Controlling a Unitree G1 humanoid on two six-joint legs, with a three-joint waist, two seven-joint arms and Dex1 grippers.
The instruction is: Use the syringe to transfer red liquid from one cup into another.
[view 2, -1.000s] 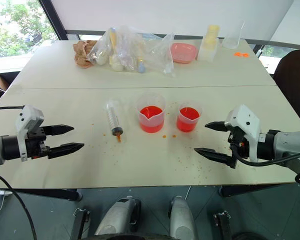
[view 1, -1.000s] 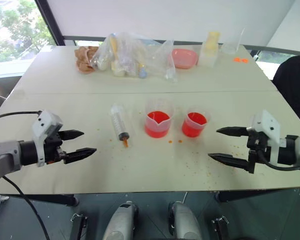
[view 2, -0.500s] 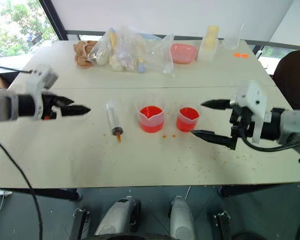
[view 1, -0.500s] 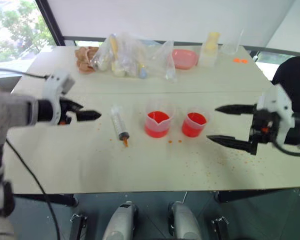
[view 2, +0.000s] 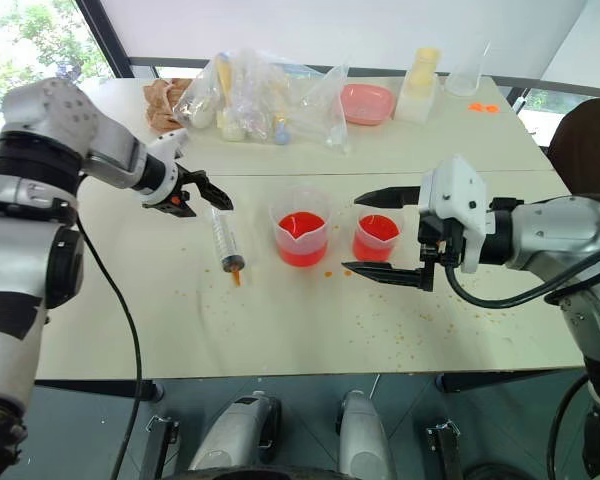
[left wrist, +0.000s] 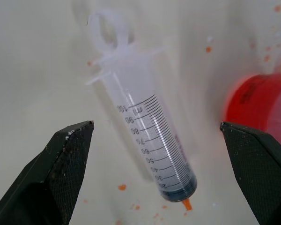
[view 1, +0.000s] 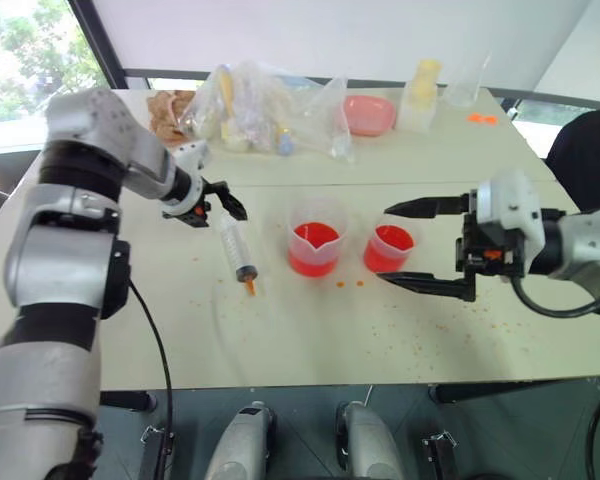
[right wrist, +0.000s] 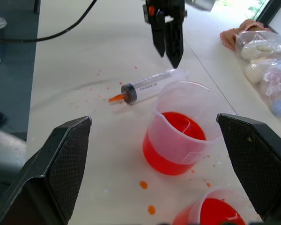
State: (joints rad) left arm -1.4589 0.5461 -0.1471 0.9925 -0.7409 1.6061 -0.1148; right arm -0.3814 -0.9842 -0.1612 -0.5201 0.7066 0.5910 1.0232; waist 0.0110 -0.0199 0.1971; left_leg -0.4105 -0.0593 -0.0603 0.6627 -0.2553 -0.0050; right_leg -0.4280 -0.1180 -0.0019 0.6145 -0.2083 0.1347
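The syringe is long between its thin plunger rings and its narrow orange tip, so my left gripper should grab it by its graduated body (view 1: 235, 246) (left wrist: 149, 132) next.
The syringe (view 1: 237, 248) lies flat on the table, orange tip toward me, left of the cups. My left gripper (view 1: 223, 212) hangs open just over its plunger end, pointing down; in the left wrist view the syringe (left wrist: 150, 136) lies between the spread fingers. The spouted cup (view 1: 315, 245) holds red liquid (view 1: 313, 262). Right of it the smaller cup (view 1: 390, 247) also holds red liquid. My right gripper (view 2: 350, 232) is open and points left, one finger past the far side of the smaller cup and one on its near side. I cannot tell its height over the table.
Clear plastic bags (view 1: 265, 115) of small items, a brown cloth (view 1: 170, 115), a pink bowl (view 1: 368, 115), a pale yellow container (view 1: 420, 95) and a clear beaker (view 1: 462, 92) stand along the back. Orange droplets (view 1: 350, 284) spot the table near the cups. A dark chair (view 1: 585, 160) is at the right.
My left arm has swung forward and right from the table's near left, and its gripper now tips down over the syringe. My right gripper has moved left and up to the smaller cup. Both stay open.
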